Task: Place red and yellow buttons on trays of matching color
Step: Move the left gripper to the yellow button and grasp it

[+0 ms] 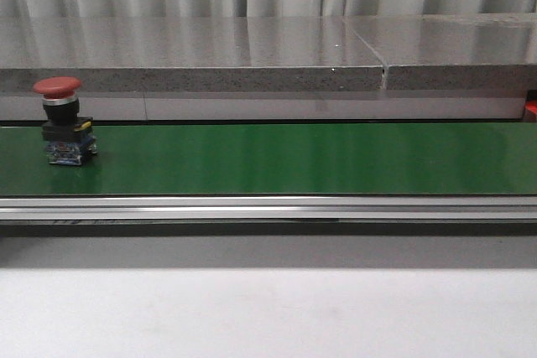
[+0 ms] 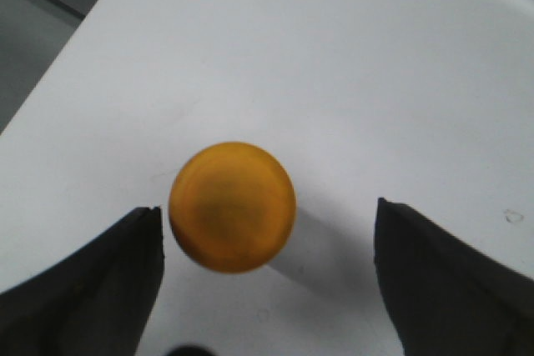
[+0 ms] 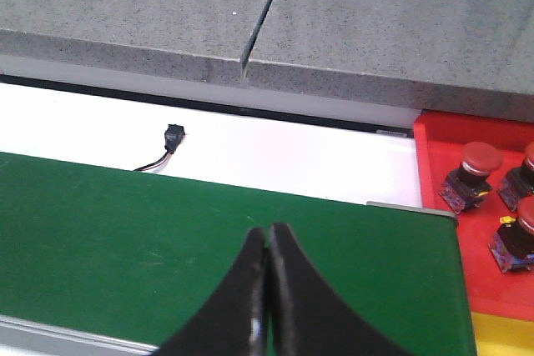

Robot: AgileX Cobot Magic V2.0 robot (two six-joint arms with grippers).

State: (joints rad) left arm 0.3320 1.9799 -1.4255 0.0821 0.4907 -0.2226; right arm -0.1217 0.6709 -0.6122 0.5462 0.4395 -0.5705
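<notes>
I can't close my left gripper yet and need to move it farther toward the yellow button, as my fingers reach only the middle of its cap (image 2: 232, 207).
A red button (image 1: 62, 120) with a black and blue base stands upright at the far left of the green belt (image 1: 285, 157); neither gripper shows in the front view. In the left wrist view a yellow button (image 2: 232, 206) is seen from above over a white surface. My left gripper (image 2: 267, 208) is open around it, and the cap sits close to one finger (image 2: 108, 281) and well apart from the other. My right gripper (image 3: 268, 231) is shut and empty above the belt (image 3: 125, 239). Beside the belt's end lie the red tray (image 3: 476, 273) and a corner of the yellow tray (image 3: 503, 338).
Three red buttons (image 3: 472, 174) sit in the red tray. A grey stone ledge (image 1: 252, 56) runs behind the belt, and a metal rail (image 1: 268, 207) runs along its front. A small black connector with wires (image 3: 171, 136) lies on the white strip behind the belt.
</notes>
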